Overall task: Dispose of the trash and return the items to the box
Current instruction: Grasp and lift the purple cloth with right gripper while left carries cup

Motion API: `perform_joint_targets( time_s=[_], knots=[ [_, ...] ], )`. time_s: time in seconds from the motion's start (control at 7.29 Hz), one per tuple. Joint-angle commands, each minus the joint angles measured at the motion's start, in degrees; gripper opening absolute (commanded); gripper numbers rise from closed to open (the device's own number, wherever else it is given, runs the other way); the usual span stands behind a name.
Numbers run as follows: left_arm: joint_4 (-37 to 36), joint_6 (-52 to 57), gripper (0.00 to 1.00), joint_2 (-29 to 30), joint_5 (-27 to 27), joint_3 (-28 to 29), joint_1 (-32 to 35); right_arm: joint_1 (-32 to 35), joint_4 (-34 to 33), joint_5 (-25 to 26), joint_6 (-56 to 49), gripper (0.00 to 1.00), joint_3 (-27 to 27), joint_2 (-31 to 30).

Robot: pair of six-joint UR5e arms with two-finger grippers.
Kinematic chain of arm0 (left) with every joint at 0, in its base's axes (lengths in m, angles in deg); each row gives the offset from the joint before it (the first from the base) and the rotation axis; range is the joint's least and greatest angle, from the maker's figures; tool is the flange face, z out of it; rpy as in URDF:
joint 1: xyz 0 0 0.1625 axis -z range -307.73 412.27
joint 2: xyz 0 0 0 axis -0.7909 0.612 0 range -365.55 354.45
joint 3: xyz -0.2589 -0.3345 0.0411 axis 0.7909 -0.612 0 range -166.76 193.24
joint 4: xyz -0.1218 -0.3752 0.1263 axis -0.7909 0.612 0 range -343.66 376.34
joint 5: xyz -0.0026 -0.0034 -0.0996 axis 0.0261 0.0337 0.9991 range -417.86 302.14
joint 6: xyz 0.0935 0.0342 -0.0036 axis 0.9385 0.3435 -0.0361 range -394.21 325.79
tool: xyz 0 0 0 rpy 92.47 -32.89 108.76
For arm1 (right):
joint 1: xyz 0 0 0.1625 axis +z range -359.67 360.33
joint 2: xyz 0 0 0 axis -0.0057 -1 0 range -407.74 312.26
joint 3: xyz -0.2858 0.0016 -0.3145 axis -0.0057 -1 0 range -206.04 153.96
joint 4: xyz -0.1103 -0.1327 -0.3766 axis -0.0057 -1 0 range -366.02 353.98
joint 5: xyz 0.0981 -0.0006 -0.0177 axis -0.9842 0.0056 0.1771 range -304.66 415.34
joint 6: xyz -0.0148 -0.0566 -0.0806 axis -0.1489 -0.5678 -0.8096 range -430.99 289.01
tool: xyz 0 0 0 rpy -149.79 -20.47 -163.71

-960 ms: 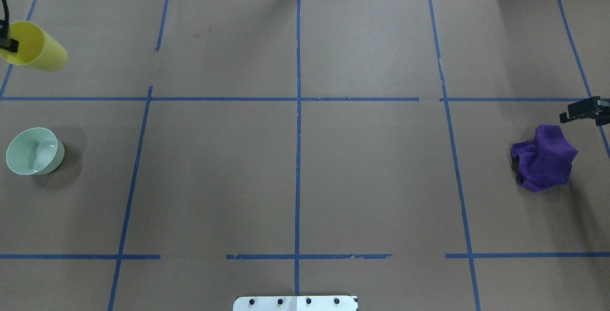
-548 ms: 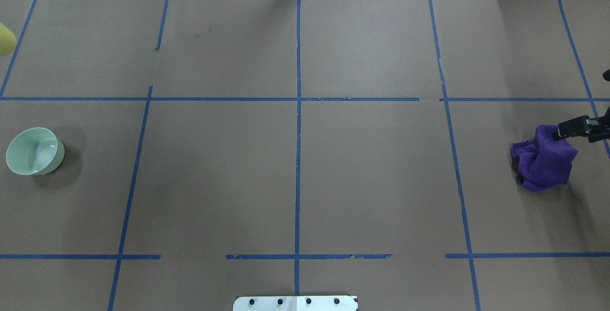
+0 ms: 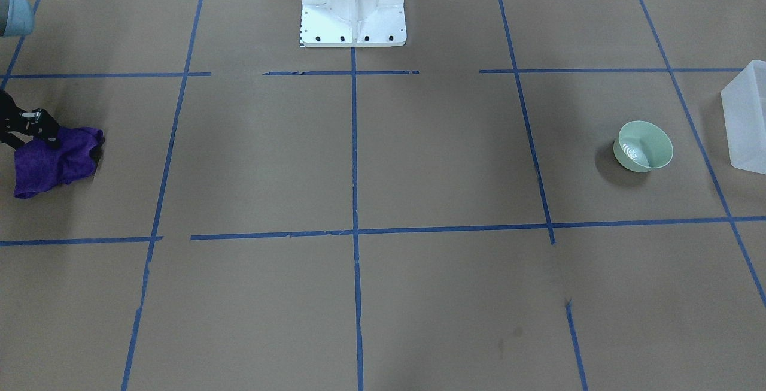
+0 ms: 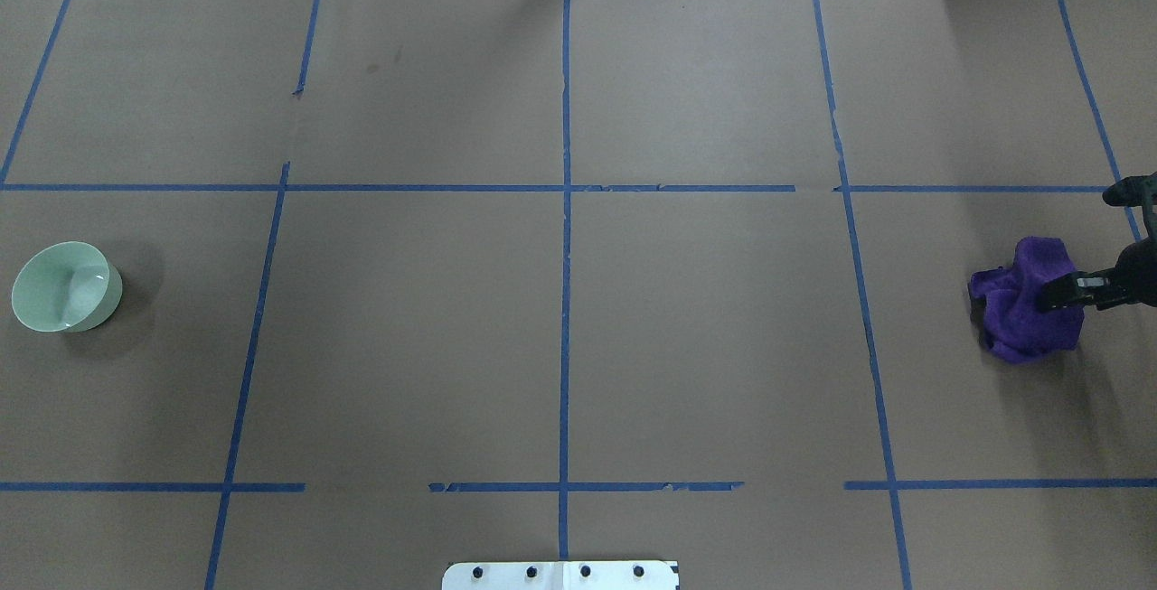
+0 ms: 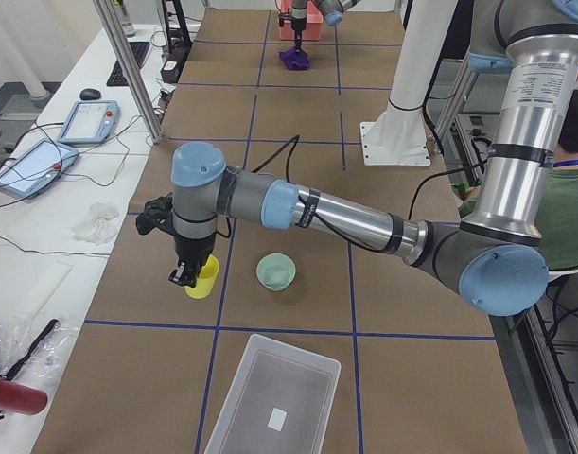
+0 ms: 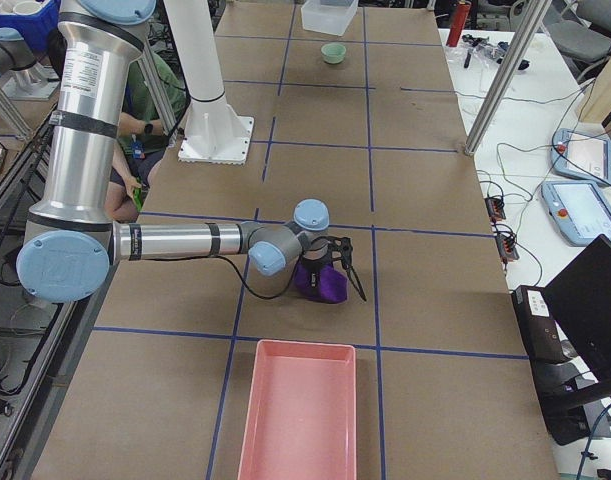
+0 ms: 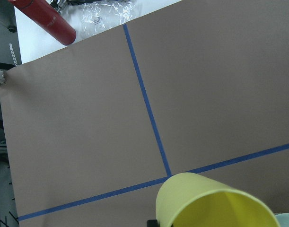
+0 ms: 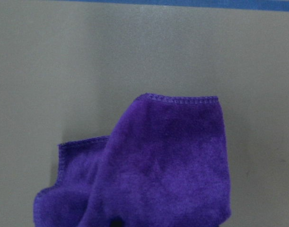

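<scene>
The right gripper picks up the purple cloth [image 4: 1021, 305] by its bunched, folded middle next, to return the cloth to the box.
My left gripper [image 5: 184, 275] is shut on the rim of the yellow cup [image 5: 204, 281] and holds it above the table, beside the mint-green bowl [image 5: 275, 271]. The cup fills the bottom of the left wrist view [image 7: 215, 204]. The bowl [image 4: 65, 286] stands upright at the table's left edge. The frosted-white box [image 5: 274, 397] stands empty past the bowl and also shows in the front view [image 3: 748, 118]. My right gripper [image 4: 1076, 247] is open, with its fingers straddling the crumpled purple cloth [image 4: 1021, 305], which the right wrist view [image 8: 149, 170] shows close up.
A pink tray [image 6: 295, 410] lies at the table's right end, beyond the cloth. The white pedestal base [image 3: 352, 5] stands at the middle of the robot's side. A red cylinder [image 7: 42, 19] and plastic wrap lie off the paper near the box.
My left gripper has carried the yellow cup left, out of the overhead view. My right gripper has moved toward the robot's side, onto the purple cloth.
</scene>
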Motion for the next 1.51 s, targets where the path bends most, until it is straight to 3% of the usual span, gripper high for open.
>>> perform_joint_targets(
  time_s=[0.0,0.14,0.41,0.82,0.96,1.37],
  knots=[
    [6.49,6.89,0.00,-0.08,0.06,9.14,3.51,0.34,-0.73,-0.12,0.10,0.00,3.42,-0.39],
    [7.83,7.07,0.00,-0.86,0.06,12.14,3.69,1.21,-4.13,-0.30,0.02,0.00,6.14,-0.13],
    [9.51,6.20,0.00,-8.56,0.06,12.52,3.69,7.43,-14.92,-4.58,-0.60,0.00,14.57,0.74],
    [9.51,1.19,0.00,-14.74,0.85,10.76,3.34,18.86,-16.29,-14.78,-0.60,0.00,18.11,1.01],
    [9.51,1.27,0.00,-15.45,4.94,12.07,2.99,22.28,-16.38,-18.37,-0.60,0.00,18.21,1.88],
    [17.14,0.66,0.00,-15.72,11.47,17.34,-3.41,27.75,-16.38,-21.57,-0.60,0.00,18.56,2.95]
  ],
)
